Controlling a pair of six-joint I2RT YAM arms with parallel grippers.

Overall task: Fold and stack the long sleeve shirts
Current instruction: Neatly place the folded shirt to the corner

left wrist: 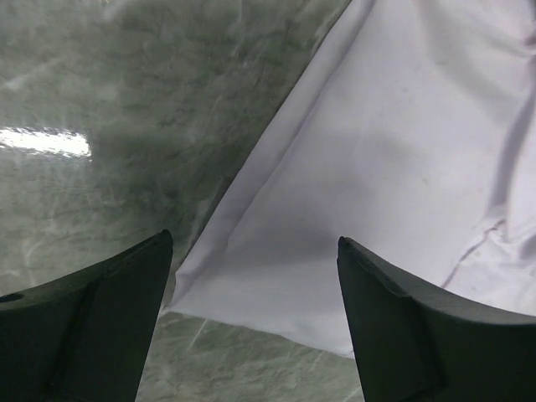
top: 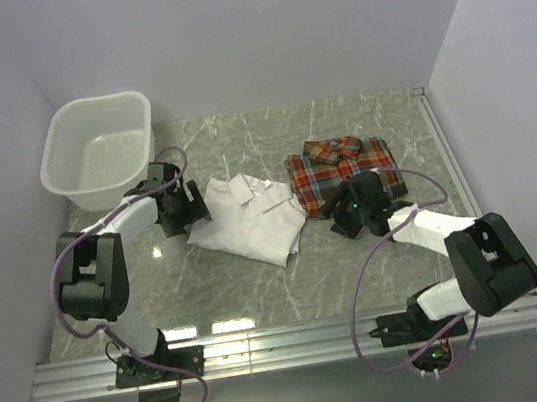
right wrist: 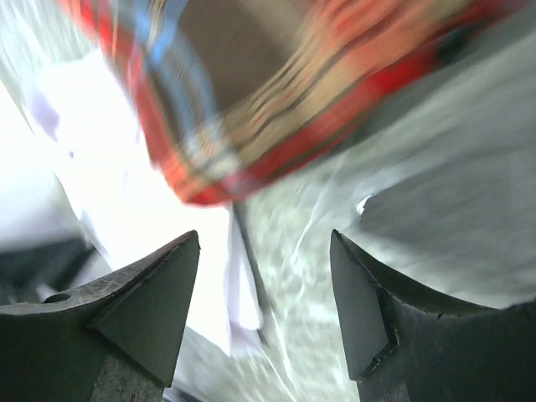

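Observation:
The robot will stack the white shirt flat on top of the plaid shirt (top: 342,167), so its left gripper next needs to grab the white shirt's near corner (top: 194,238) farthest from the plaid shirt.
The white shirt (top: 249,216) lies folded at the table's middle, collar toward the back. The red-orange plaid shirt (top: 342,167) lies folded just to its right, the two touching. My left gripper (top: 192,212) is open and empty at the white shirt's left edge; in the left wrist view the white cloth (left wrist: 394,167) lies flat between and beyond my fingers (left wrist: 109,318). My right gripper (top: 336,209) is open and empty at the plaid shirt's near left corner; the right wrist view shows the blurred plaid corner (right wrist: 251,109) and white cloth (right wrist: 109,167) ahead.
A white plastic laundry basket (top: 99,150) stands at the back left, just behind my left arm. The table is green-grey marble (top: 261,283), walled on three sides, with a metal rail along the near edge.

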